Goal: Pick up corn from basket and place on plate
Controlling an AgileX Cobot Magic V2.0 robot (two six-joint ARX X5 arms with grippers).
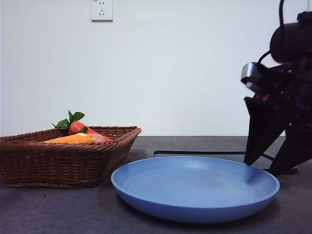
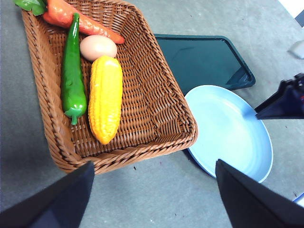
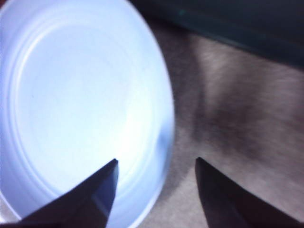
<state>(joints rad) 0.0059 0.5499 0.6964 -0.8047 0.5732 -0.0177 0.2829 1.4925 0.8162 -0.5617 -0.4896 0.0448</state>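
My right gripper will next grip the plate by its rim (image 3: 167, 137), so that the blue plate's bowl (image 3: 78, 99) stays free to receive the corn.
The corn (image 2: 105, 104), a long yellow cob, lies in the brown woven basket (image 2: 156, 95) beside a green pepper; in the front view only its orange-yellow top (image 1: 70, 139) shows over the basket's rim (image 1: 63, 161). My left gripper (image 2: 154, 164) hangs open well above the basket's near edge and holds nothing. The blue plate (image 1: 195, 187) sits bare to the right of the basket (image 2: 228, 128). My right gripper (image 1: 258, 169) is open and low over the plate's right rim (image 3: 71, 95), one jaw over the plate and one over the table (image 3: 156, 160).
A green pepper (image 2: 73, 71), a pinkish egg (image 2: 98, 47) and a carrot with green leaves (image 2: 76, 19) share the basket with the corn. A flat black tray (image 2: 204, 59) lies behind the plate. A white wall with a socket (image 1: 102, 9) closes off the back.
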